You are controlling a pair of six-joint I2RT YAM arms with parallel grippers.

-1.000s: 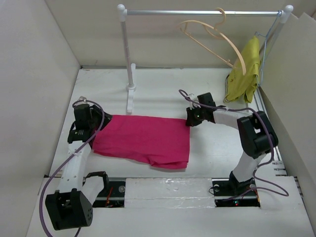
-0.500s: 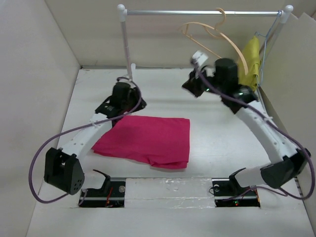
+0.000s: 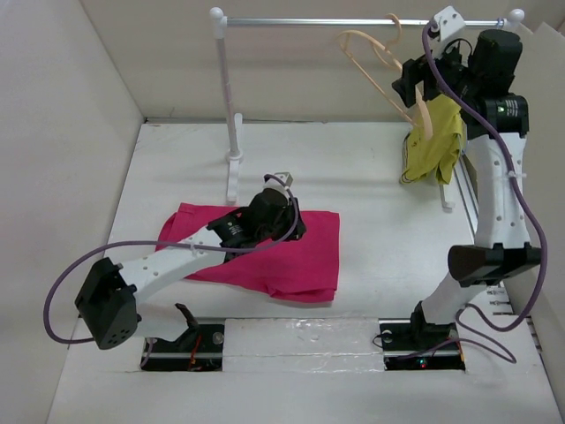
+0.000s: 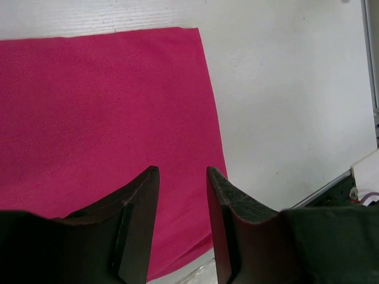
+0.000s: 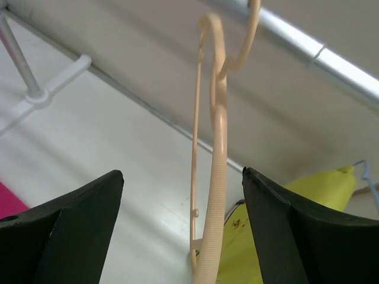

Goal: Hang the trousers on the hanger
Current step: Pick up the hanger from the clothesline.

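I will next hold the tan hanger by its ribbed arm (image 3: pixel 400 67) (image 5: pixel 217 181) with my right gripper. The hanger's hook and neck then stay free for handover to my left gripper.
The magenta trousers (image 3: pixel 309 261) lie folded flat on the white table; in the left wrist view the trousers (image 4: pixel 106 106) fill the left side. My left gripper (image 3: pixel 298 226) hovers over their right part, and the left gripper (image 4: pixel 182 171) stands open by a narrow gap with nothing in it. The tan hanger (image 3: pixel 375 62) hangs by its hook from the rail. My right gripper (image 3: pixel 404 84) is raised beside it. In its wrist view the right gripper (image 5: pixel 182 174) is wide open, with the ribbed arm of the hanger (image 5: pixel 214 201) between the jaws, apart from both.
The metal rail (image 3: pixel 309 21) rests on a white post (image 3: pixel 229 106) with a foot on the table. A mustard-yellow garment (image 3: pixel 434 141) hangs at the rail's right end, just behind the hanger. Beige walls close in the left, back and right.
The right arm rose from the table to the hanger and its gripper went from shut to wide open. The left arm swung round over the trousers' right part.
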